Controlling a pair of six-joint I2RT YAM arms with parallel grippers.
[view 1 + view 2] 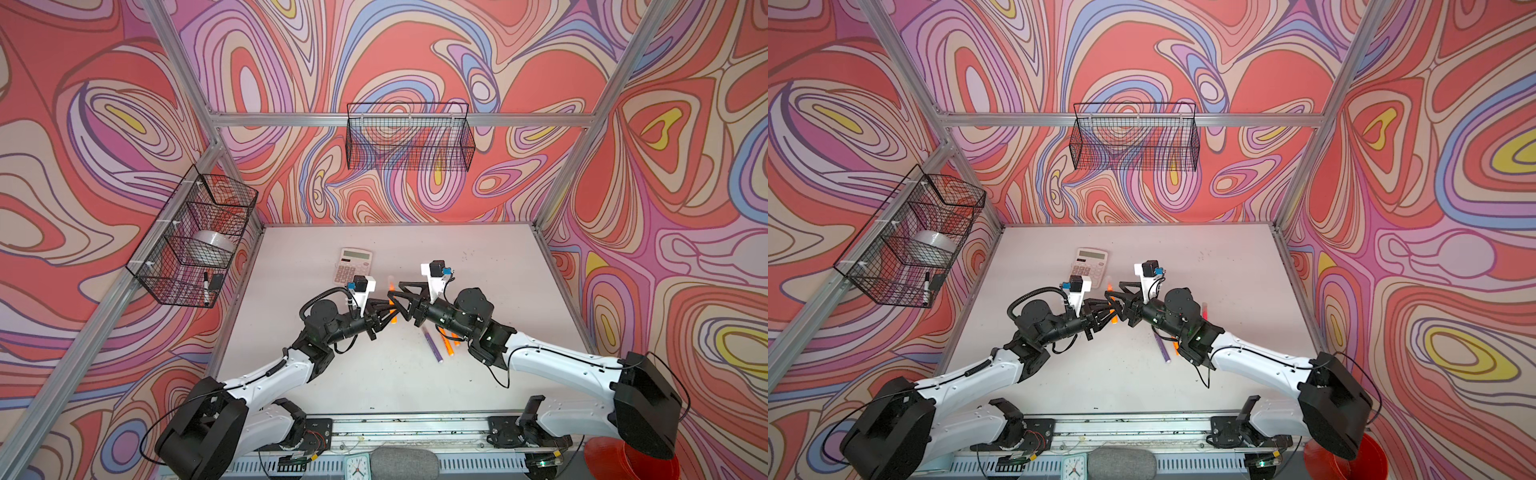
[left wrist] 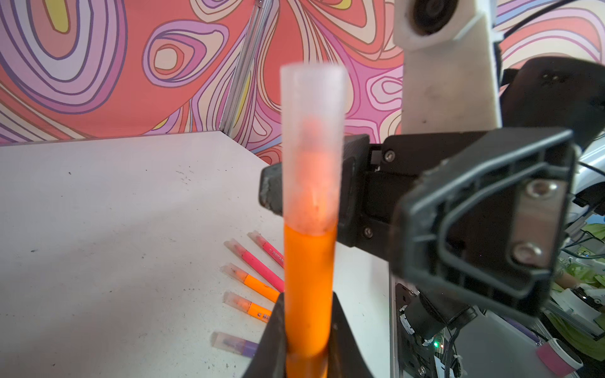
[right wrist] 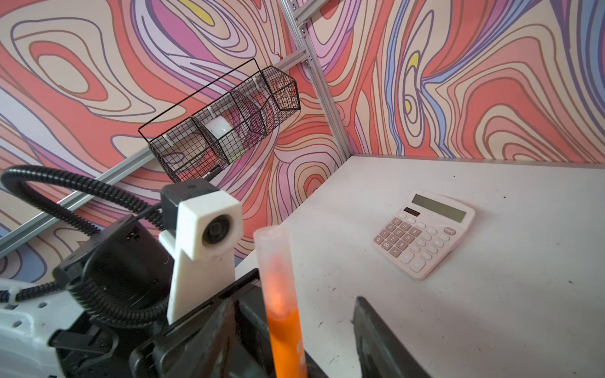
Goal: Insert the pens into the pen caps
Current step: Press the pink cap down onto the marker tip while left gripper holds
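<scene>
My right gripper grabs the translucent pen cap [image 2: 312,147] across its sides next. The pen is already in its cap, so my left gripper can then let go and leave the pen to my right gripper.
My left gripper [image 2: 306,327] is shut on an orange pen [image 2: 307,294] held upright, with its jaws pressed on the barrel. A pale translucent pen cap [image 2: 312,147] sits over the pen's tip. My right gripper [image 3: 294,333] is open, its jaws standing apart on either side of the same pen [image 3: 286,343] just below the cap [image 3: 273,271], touching neither. In both top views the two grippers meet above mid-table [image 1: 386,307] [image 1: 395,291]. Several capped pens lie on the table: two pink [image 2: 258,265], two orange [image 2: 252,281] and a purple one [image 2: 234,343].
A pink calculator [image 1: 354,266] lies behind the grippers. A wire basket [image 1: 409,137] hangs on the back wall. Another basket [image 1: 195,232] on the left wall holds a tape roll [image 1: 212,245] and a black-and-white marker [image 1: 205,286]. The capped purple pen [image 1: 432,345] lies under my right arm.
</scene>
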